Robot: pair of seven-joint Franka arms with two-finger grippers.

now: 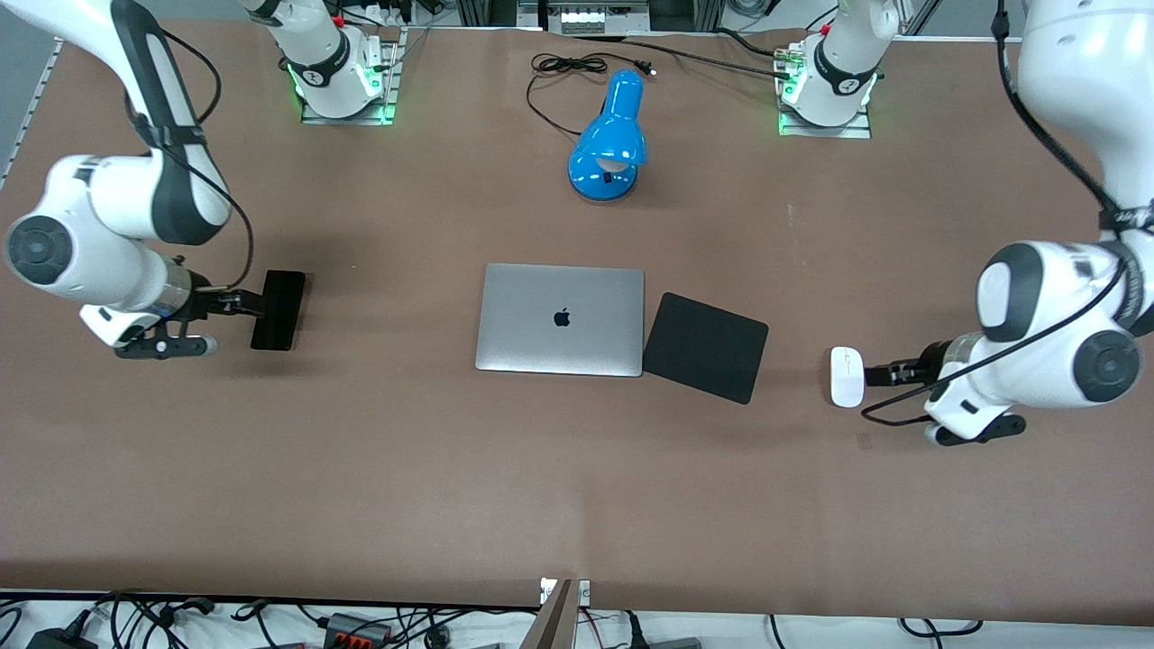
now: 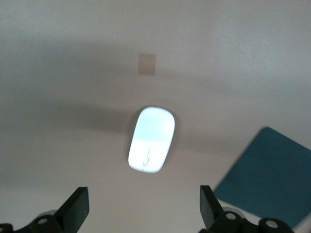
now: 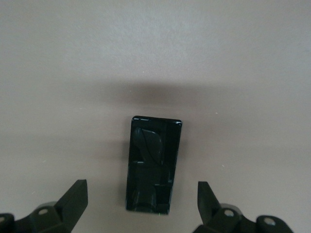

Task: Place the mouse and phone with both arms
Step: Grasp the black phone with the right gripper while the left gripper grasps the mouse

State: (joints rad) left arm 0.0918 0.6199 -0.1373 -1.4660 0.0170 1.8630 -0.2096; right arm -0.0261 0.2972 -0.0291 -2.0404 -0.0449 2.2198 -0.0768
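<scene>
I need to grip the phone by its long side edges next with my right gripper, to place the phone (image 1: 278, 309) beside the closed laptop (image 1: 559, 319).
The black phone (image 1: 278, 309) lies flat on the table toward the right arm's end. Its glossy face (image 3: 154, 162) mirrors the gripper. My right gripper (image 1: 255, 306) (image 3: 141, 196) hangs open just over it, and its fingers (image 3: 73, 201) stand wide of the phone's sides without touching. The white mouse (image 1: 847, 377) (image 2: 151, 140) rests on the table toward the left arm's end. My left gripper (image 1: 876, 372) (image 2: 144, 201) hovers open beside it. Nothing lies between the fingers (image 2: 77, 206), and the mouse sits just ahead of the tips.
A closed silver laptop (image 1: 561, 319) lies mid-table with a black square pad (image 1: 705, 346) (image 2: 269, 177) beside it, between laptop and mouse. A blue desk lamp (image 1: 610, 135) and its cable (image 1: 563, 68) sit farther from the front camera. A small tape patch (image 2: 146, 64) marks the table near the mouse.
</scene>
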